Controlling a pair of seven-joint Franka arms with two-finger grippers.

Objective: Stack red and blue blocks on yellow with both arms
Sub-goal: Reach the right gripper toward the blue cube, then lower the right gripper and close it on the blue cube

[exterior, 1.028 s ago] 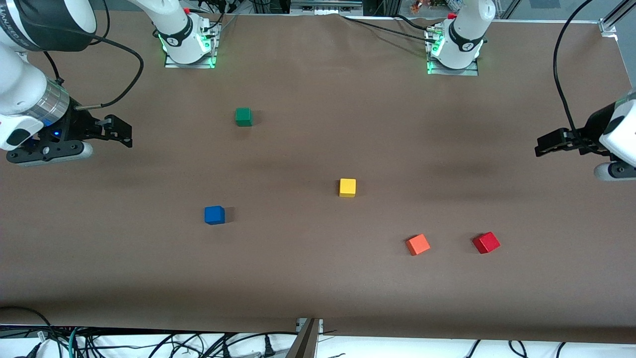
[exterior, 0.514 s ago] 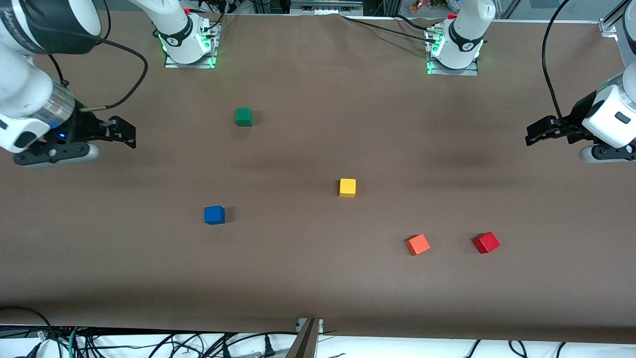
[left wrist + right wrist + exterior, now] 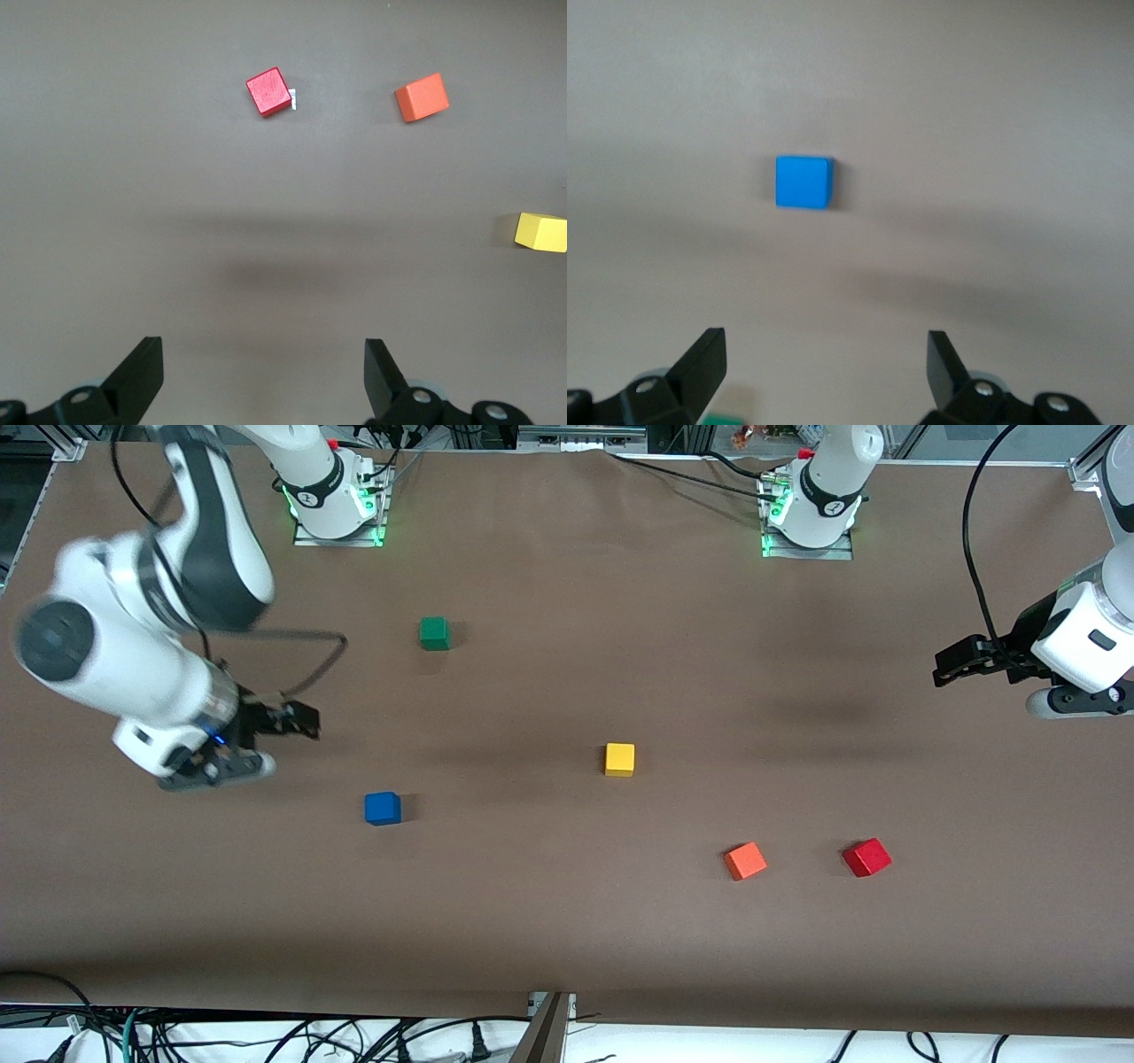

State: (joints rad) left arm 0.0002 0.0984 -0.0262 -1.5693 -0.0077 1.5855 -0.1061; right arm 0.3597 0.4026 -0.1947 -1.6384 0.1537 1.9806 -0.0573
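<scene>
My right hand is to grip the blue block (image 3: pixel 383 808) by its opposite sides next, so that I can stack it on the yellow cube (image 3: pixel 619 759).
The blue block (image 3: pixel 383 808) lies flat on the brown table toward the right arm's end, and it also shows in the right wrist view (image 3: pixel 803 181). My right gripper (image 3: pixel 299 723) (image 3: pixel 826 367) hangs open and empty over bare table beside it. The yellow cube (image 3: pixel 619 759) (image 3: pixel 540 232) sits mid-table. Nearer the front camera, toward the left arm's end, lies the red block (image 3: pixel 866 857) (image 3: pixel 269 91). My left gripper (image 3: pixel 950 667) (image 3: pixel 263 372) is open and empty over bare table at its own end, apart from all cubes.
An orange cube (image 3: pixel 745 860) (image 3: pixel 422 96) lies beside the red block, on its yellow-cube side. A green cube (image 3: pixel 434 633) sits closer to the arm bases. Cables run along the table's front edge (image 3: pixel 549 1005).
The right arm has swung in from its end of the table toward the blue block, its gripper still open. The left gripper has shifted slightly inward. No cube has moved.
</scene>
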